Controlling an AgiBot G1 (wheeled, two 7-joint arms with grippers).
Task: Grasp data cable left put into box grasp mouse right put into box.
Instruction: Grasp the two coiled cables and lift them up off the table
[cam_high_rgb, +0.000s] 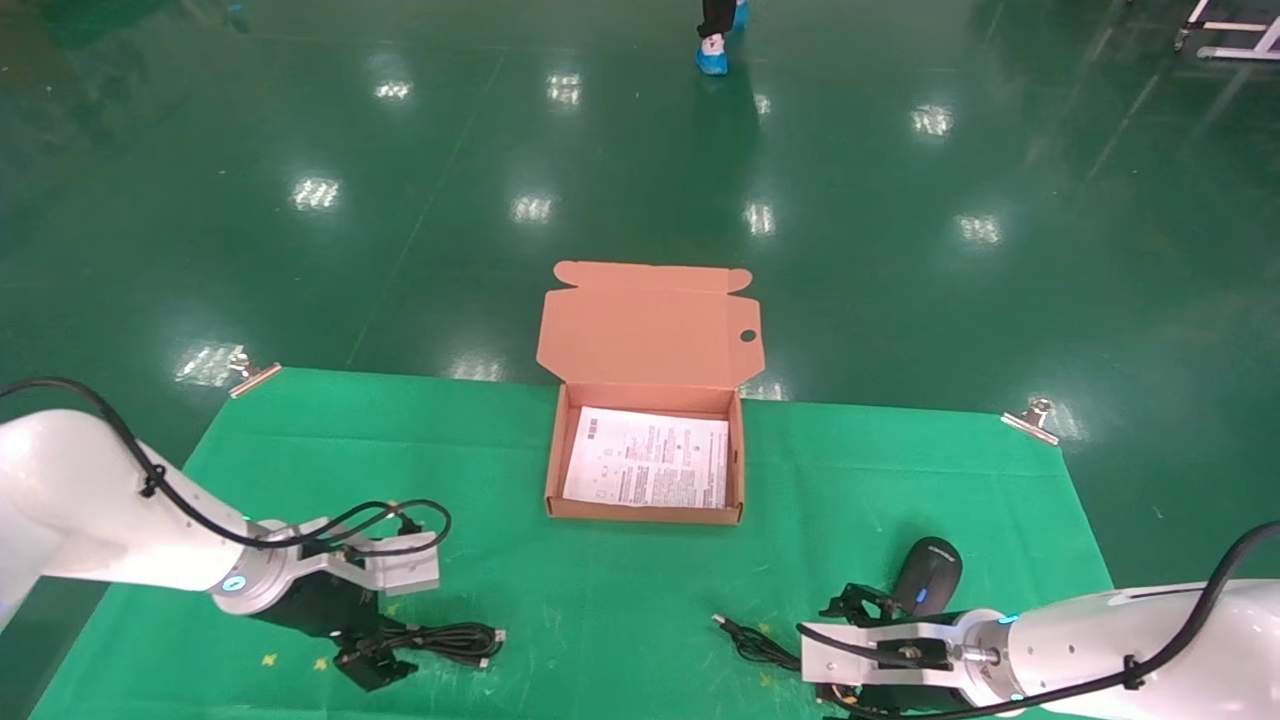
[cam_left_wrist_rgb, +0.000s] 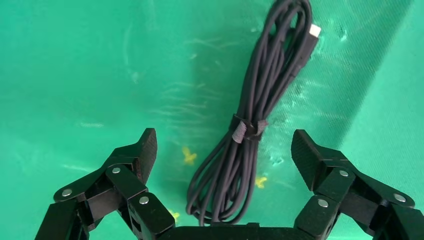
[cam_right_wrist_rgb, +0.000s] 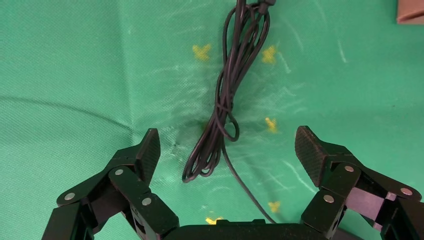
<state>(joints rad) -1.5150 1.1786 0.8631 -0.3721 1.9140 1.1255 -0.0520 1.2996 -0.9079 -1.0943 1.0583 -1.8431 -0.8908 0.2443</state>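
My right gripper's fingers reach down to the mat on either side of the mouse cord's loops and would catch the cord, so I close now.
The box (cam_high_rgb: 556, 470) stands open at the middle of the green mat, lid up behind it, a white printed sheet inside. The data cable (cam_high_rgb: 455, 638) (cam_left_wrist_rgb: 270, 75), a strapped black bundle with a silver plug (cam_left_wrist_rgb: 315, 30), lies at the front left. My left gripper (cam_high_rgb: 385, 645) (cam_left_wrist_rgb: 225, 146) hangs open just over its looped end, one finger on each side and neither touching it. The black mouse (cam_high_rgb: 928, 575) lies at the front right. My right gripper (cam_high_rgb: 835, 655) (cam_right_wrist_rgb: 227, 144) is open beside it, over the mouse's thin coiled cord (cam_high_rgb: 750, 640) (cam_right_wrist_rgb: 232, 75).
Metal clips (cam_high_rgb: 250, 375) (cam_high_rgb: 1030, 415) hold the mat's far corners. Beyond the table's far edge is glossy green floor, with a person's feet (cam_high_rgb: 712, 55) far off. Small yellow marks (cam_right_wrist_rgb: 201, 51) dot the mat. A corner of the box (cam_right_wrist_rgb: 411, 12) shows in the right wrist view.
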